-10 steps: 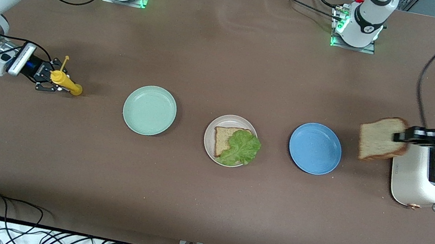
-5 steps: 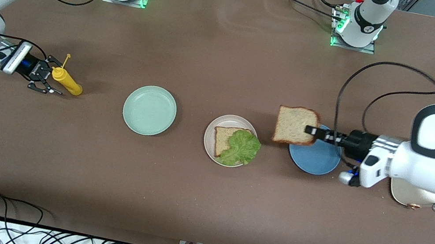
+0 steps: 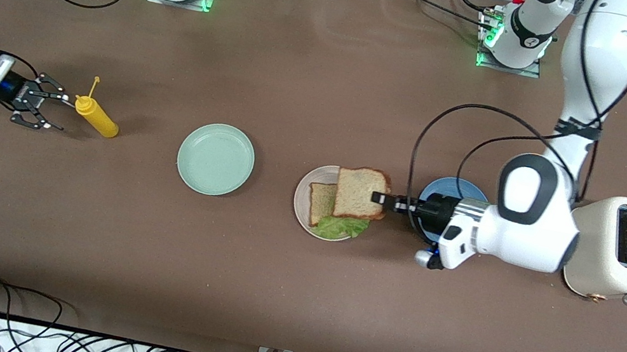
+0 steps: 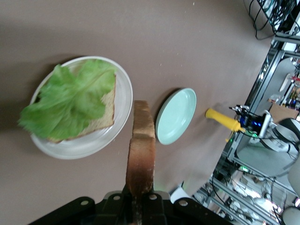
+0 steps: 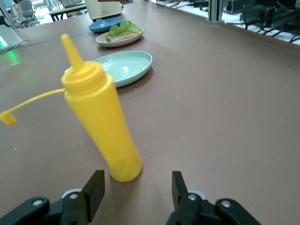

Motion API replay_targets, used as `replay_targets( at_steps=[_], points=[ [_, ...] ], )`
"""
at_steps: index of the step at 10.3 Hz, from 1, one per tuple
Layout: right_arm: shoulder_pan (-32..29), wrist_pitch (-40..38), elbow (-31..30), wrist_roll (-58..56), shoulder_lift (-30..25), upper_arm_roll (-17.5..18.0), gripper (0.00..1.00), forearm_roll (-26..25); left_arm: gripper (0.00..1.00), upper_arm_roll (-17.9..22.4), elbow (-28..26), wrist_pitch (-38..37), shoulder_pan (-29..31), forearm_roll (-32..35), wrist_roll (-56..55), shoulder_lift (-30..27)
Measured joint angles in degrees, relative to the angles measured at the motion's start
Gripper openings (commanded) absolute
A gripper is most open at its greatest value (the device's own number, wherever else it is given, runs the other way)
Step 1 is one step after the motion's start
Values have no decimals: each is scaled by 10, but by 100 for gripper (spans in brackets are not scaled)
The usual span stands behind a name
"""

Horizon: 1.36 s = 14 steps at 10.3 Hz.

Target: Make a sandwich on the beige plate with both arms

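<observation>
I need to lower the slice (image 3: 360, 191) about 8 cm and move it about 5 cm across, over the lettuce, before opening my left gripper: the held bread slice still hangs above and beside the lettuce.
The beige plate (image 3: 300, 199) lies mid-table with a bread slice (image 3: 320, 202) and a green lettuce leaf (image 3: 339, 226) on it. My left gripper (image 3: 378, 198) is shut on the crust of a second bread slice (image 3: 359, 193), which hangs over the plate and covers most of the lettuce. In the left wrist view that held slice (image 4: 140, 150) is edge-on in my left gripper (image 4: 139, 199), with the lettuce (image 4: 70, 101) and plate (image 4: 123, 89) below. My right gripper (image 3: 59, 112) stands open and empty near the right arm's end of the table.
A yellow squeeze bottle (image 3: 96, 119) stands upright just off the right gripper's (image 5: 138, 187) fingertips, apart from them. A mint-green plate (image 3: 216, 159) lies between the bottle and the beige plate. A blue plate (image 3: 448, 189) sits under the left arm, beside a white toaster (image 3: 613, 251).
The left arm carried the bread slice from the toaster, past the blue plate, to over the beige plate. The right gripper opened, let go of the yellow bottle and drew back.
</observation>
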Motion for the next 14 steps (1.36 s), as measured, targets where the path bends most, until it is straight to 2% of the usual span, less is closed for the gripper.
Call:
replay_targets(
  at_steps=[2,5,7,9,10,11,12,14],
  points=[
    [-20,-30,73,82,-1,-2,66,-39,0,0,0,37,-15,-1,0,13],
    [-43,-77,175,223,-4,-5,66,-67,0,0,0,103,-49,-12,-1,38],
    [-44,-102,233,340,-5,-12,66,-75,0,0,0,120,-62,-15,-2,48],
    [-43,-121,304,488,-10,-15,72,-95,0,2,0,120,-63,-15,-2,53],
    [-40,-127,338,562,-16,-15,78,-113,13,3,0,120,-63,-15,-2,55],
    [-36,-129,365,631,-26,-15,86,-137,64,4,0,120,-63,-15,-1,58],
    [-31,-130,389,698,-39,-15,89,-165,100,4,0,120,-63,-7,6,61],
    [-26,-132,419,809,-71,3,96,-221,100,4,0,120,-66,7,30,68]
  ],
)
